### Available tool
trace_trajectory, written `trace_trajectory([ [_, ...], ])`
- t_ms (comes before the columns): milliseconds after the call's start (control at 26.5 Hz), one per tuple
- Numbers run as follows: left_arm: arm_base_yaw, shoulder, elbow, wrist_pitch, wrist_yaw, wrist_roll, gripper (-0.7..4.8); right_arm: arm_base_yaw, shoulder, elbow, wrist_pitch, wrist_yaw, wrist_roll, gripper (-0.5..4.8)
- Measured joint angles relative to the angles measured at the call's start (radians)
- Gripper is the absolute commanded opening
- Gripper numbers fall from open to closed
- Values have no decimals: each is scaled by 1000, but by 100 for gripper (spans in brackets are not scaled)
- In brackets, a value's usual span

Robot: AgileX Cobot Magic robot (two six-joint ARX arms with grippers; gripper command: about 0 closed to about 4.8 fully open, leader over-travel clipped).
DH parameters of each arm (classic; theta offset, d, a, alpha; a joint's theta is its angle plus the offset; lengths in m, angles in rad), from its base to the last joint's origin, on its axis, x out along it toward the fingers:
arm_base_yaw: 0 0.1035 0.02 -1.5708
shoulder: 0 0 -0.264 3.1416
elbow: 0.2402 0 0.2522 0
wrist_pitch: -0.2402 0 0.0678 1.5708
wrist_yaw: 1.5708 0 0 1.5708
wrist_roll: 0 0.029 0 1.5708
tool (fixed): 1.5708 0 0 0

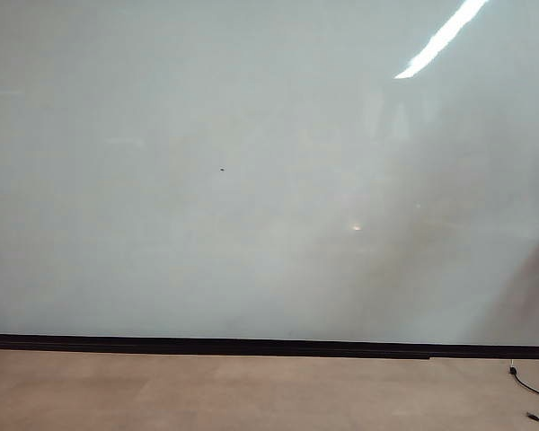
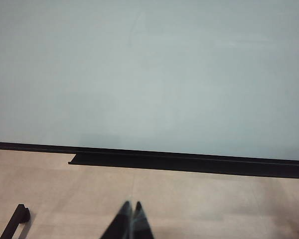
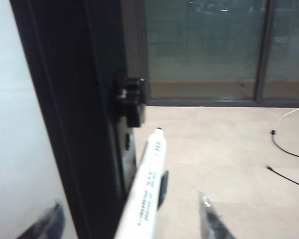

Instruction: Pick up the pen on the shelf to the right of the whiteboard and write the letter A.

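The pen's dark tip [image 3: 159, 130] should stay free to write the letter A, so my right gripper will next grab the pen by its lettered white body [image 3: 141, 208].
The pen [image 3: 148, 184], a slim white marker with a dark tip and black lettering, stands slanted beside the black frame [image 3: 84, 129] at the whiteboard's [image 1: 251, 180] edge. A small black piece of the shelf [image 3: 163, 186] shows behind it. My right gripper [image 3: 129, 201] is open, with one finger on each side of the pen and gaps between. My left gripper [image 2: 132, 205] is shut and empty, low over the floor in front of the board's black edge strip [image 2: 189, 162]. Neither gripper appears in the exterior view. The letter A is not in view; only a tiny dark speck [image 1: 222, 169] marks the board.
A black knob [image 3: 132, 97] juts from the frame above the pen. Thin black cables [image 3: 289, 149] lie on the tan floor, also at the lower right of the exterior view as a cable [image 1: 530, 388]. Glass panels [image 3: 204, 45] stand behind. A black bracket [image 2: 15, 221] sits on the floor.
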Motion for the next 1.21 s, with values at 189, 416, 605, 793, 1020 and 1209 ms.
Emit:
trace_trajectory([
  [189, 0, 0, 0, 0, 0, 0, -4, 1, 0, 7, 0, -8, 21, 332],
  [416, 0, 0, 0, 0, 0, 0, -5, 1, 16, 16, 3, 0, 26, 313],
  [605, 0, 0, 0, 0, 0, 0, -5, 2, 31, 25, 0, 0, 34, 313],
  [793, 0, 0, 0, 0, 0, 0, -5, 1, 31, 27, 0, -1, 34, 302],
  [1020, 0, 0, 0, 0, 0, 0, -5, 1, 31, 32, 1, -1, 34, 267],
  [1209, 0, -1, 0, 0, 0, 0, -4, 1, 31, 32, 1, -2, 35, 250],
])
